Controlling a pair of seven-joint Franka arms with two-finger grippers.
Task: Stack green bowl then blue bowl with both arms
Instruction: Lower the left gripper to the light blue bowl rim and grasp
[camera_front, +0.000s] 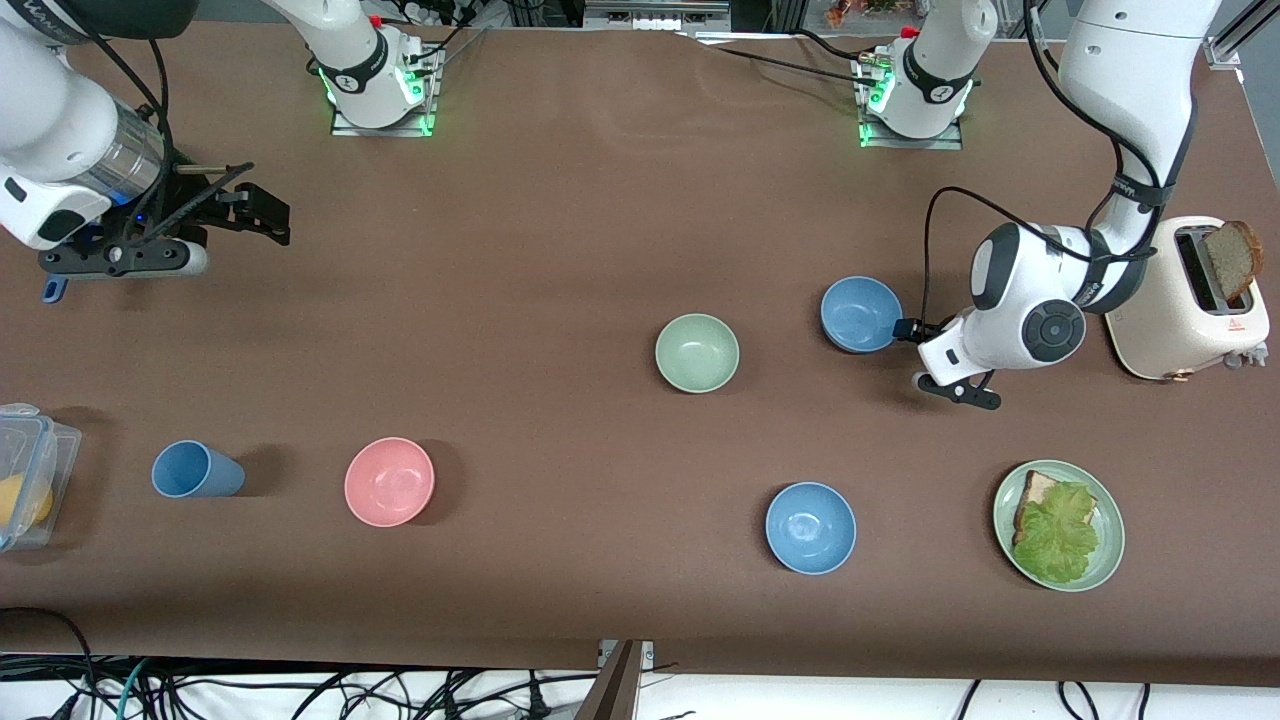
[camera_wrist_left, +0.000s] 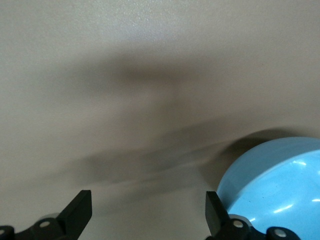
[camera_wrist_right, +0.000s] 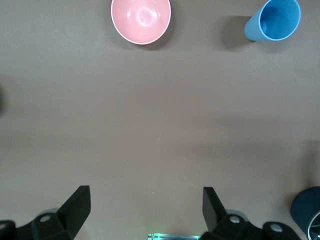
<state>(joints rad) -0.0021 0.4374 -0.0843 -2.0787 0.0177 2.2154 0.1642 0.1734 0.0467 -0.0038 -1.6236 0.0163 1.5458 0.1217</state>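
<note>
The left gripper should move about 6 cm across, toward the blue bowl, before it closes on the bowl's rim (camera_front: 840, 292), as bare table shows between its fingers and the bowl's rim is outside them.
The pale green bowl (camera_front: 697, 352) sits empty near the table's middle. The muted blue bowl (camera_front: 861, 314) sits beside it, toward the left arm's end. My left gripper (camera_front: 912, 352) is low at the table, right beside that blue bowl, open and empty. In the left wrist view the blue bowl (camera_wrist_left: 280, 190) lies just outside one finger of the left gripper (camera_wrist_left: 148, 210), with bare table between the fingers. My right gripper (camera_front: 262, 205) hangs open and empty over the right arm's end of the table; in the right wrist view the right gripper (camera_wrist_right: 146, 205) is over bare table.
A glossier blue bowl (camera_front: 810, 527) and a green plate with bread and lettuce (camera_front: 1108, 500) lie nearer the camera. A toaster (camera_front: 1190, 300) with bread stands by the left arm. A pink bowl (camera_front: 389, 481), a blue cup (camera_front: 195, 470) and a clear container (camera_front: 25, 485) sit toward the right arm's end.
</note>
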